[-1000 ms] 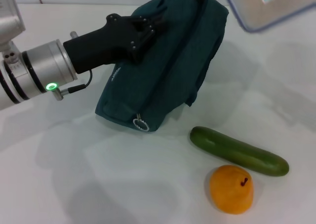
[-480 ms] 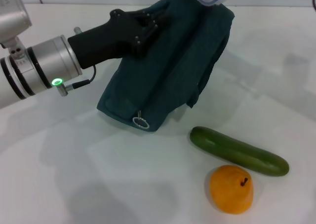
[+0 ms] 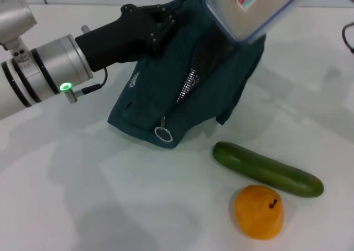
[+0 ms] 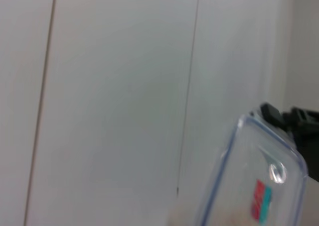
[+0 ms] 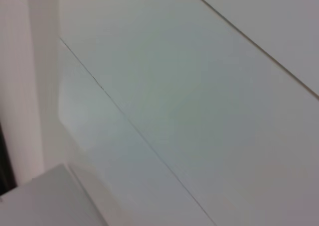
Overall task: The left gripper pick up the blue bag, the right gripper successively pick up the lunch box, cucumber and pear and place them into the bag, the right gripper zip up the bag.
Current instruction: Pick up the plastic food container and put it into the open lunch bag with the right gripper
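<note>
The lunch box [image 3: 251, 8] hangs tilted above the blue bag's opening [image 3: 204, 57] in the head view and is still too high to drop, so my right gripper should lower it about 8 cm into the bag first, then let go.
My left gripper [image 3: 157, 24] is shut on the upper edge of the blue bag [image 3: 166, 99] and holds that side up off the table. The bag's mouth gapes, showing a strip of silver foil lining [image 3: 187, 85]. Its ring pull [image 3: 163, 134] hangs at the lower end. The lunch box [image 3: 251, 8] hangs tilted in the air over the bag's upper right side, its lower corner at the mouth. In the left wrist view the right gripper [image 4: 288, 119] grips the far end of the lunch box [image 4: 251, 186]. The cucumber [image 3: 268, 169] and pear [image 3: 259, 211] lie on the table to the right of the bag.
The white table [image 3: 83, 207] stretches out in front of the bag and to its left. A dark cable [image 3: 347, 36] shows at the right edge. The right wrist view shows only pale wall panels.
The lunch box has come in from the upper right and down onto the bag's mouth. The bag's opening has widened, showing foil, and the ring pull hangs about as low as before.
</note>
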